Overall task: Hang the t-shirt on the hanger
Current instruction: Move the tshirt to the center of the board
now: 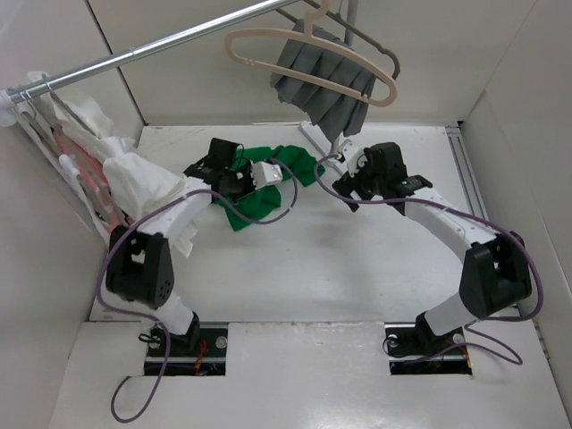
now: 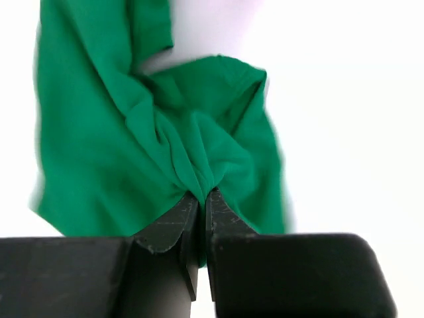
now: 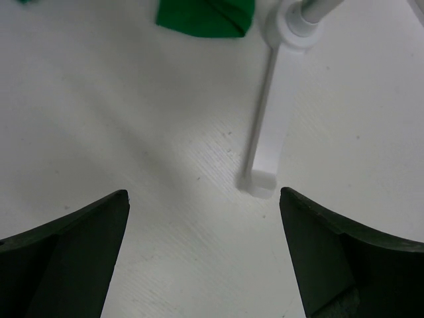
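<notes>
Next, my right gripper should grab the t-shirt's near edge (image 1: 308,179), away from my left gripper's fold, to spread the t-shirt for the hanger (image 1: 308,55).
The bright green t-shirt (image 1: 259,204) lies crumpled on the white table, left of centre. My left gripper (image 1: 271,173) is shut on a bunched fold of it; in the left wrist view the t-shirt (image 2: 132,132) gathers into the closed left gripper (image 2: 202,193). The cream hanger (image 1: 308,55) hangs empty from the metal rail at the back. My right gripper (image 1: 346,181) is open and empty, just right of the t-shirt; the right wrist view shows the right gripper (image 3: 204,199) over bare table, with a green edge of the t-shirt (image 3: 205,16) ahead.
A grey pleated cloth (image 1: 326,85) hangs behind the cream hanger. The metal rail (image 1: 143,49) runs from back centre to the left, with white garments (image 1: 134,174) hanging at its left end. The rack's white foot (image 3: 268,132) lies just ahead of my right gripper.
</notes>
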